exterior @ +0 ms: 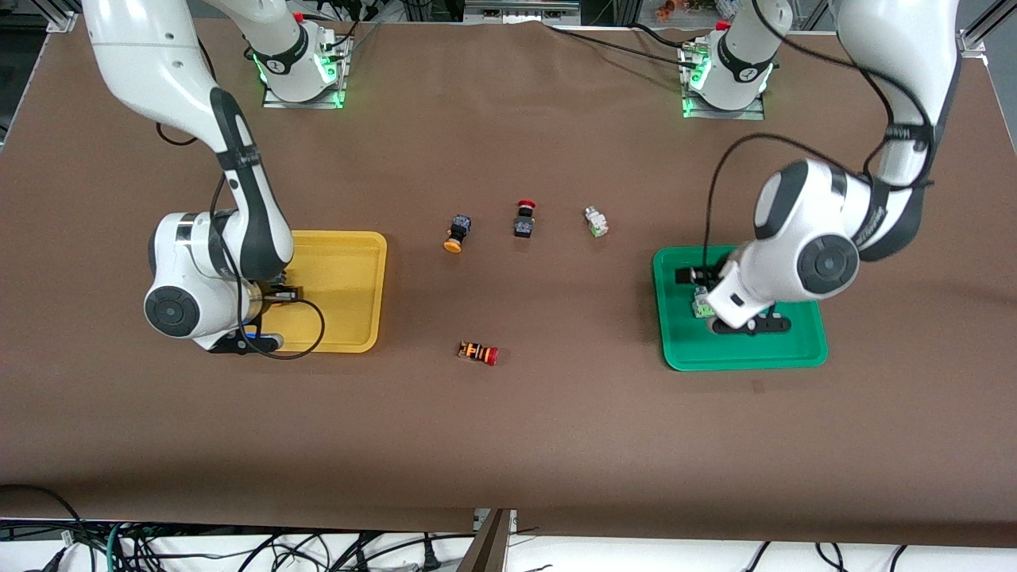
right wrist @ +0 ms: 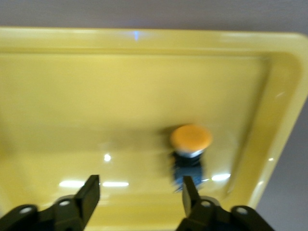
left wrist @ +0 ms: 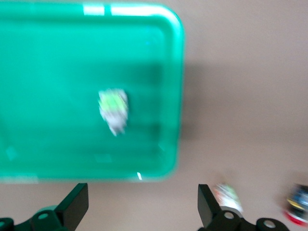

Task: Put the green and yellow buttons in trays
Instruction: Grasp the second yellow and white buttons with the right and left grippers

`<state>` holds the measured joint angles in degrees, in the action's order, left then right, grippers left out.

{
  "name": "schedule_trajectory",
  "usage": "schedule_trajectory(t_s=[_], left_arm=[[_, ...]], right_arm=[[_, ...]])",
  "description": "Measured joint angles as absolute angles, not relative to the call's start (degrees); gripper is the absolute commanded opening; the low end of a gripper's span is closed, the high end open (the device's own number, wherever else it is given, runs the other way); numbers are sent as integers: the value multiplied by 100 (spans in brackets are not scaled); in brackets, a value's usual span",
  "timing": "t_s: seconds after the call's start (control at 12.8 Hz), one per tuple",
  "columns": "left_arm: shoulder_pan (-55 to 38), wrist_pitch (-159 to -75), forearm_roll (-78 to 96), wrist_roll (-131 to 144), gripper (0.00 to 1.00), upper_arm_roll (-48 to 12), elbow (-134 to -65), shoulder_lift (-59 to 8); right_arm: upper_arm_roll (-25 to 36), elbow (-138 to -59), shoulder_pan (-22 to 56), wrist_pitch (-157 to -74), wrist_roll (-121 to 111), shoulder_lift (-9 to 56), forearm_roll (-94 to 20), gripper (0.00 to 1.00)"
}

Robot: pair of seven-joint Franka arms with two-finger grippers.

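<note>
I should next use my left gripper to grab the loose green button by its white body, so that I can place it in the green tray [exterior: 802, 353].
The green tray [exterior: 802, 353] lies at the left arm's end of the table, and a white-and-green button [left wrist: 114, 110] lies in it; the button shows partly under the hand in the front view [exterior: 702, 305]. My left gripper [left wrist: 143, 209] is open and empty above this tray [left wrist: 43, 72], also seen in the front view [exterior: 705, 292]. The yellow tray [exterior: 349, 286] holds a yellow-capped button [right wrist: 190, 144]. My right gripper [right wrist: 139, 195] is open and empty just above that tray [right wrist: 72, 96]. A second yellow button [exterior: 457, 233] and a second green button [exterior: 596, 221] lie on the table between the trays.
A black switch with a red cap [exterior: 523, 218] stands between the two loose buttons. An orange-striped switch with a red cap [exterior: 477, 352] lies nearer the front camera, mid-table. The left wrist view also shows the loose green button [left wrist: 228, 197] and the black switch [left wrist: 298, 209].
</note>
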<state>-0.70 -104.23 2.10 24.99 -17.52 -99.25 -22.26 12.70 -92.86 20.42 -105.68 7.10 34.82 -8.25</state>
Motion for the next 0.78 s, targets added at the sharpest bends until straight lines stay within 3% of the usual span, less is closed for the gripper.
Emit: schedule_trajectory(t_s=[0.16,0.31,0.55,0.78], left_arm=[[-105,-10701,260,3928,100,-2346,-10253,-2150],[-162,-11783,259,4822,100,-2884,-11028,-2196],[-227,-13458,258,5134,100,-3198,-12301,-2229],[-484,-13936,258,5319,100,-3248,-12806,-2264]], right_arm=[[936,-9149,2388,-10427,1764,3347,-1172,100],[743,-9158,2856,-10576,2705,3400,-1637,100],[681,-9187,3448,-10994,3506,3701,-2146,100],[672,-9253,3953,-11502,3997,3986,-2205,100]])
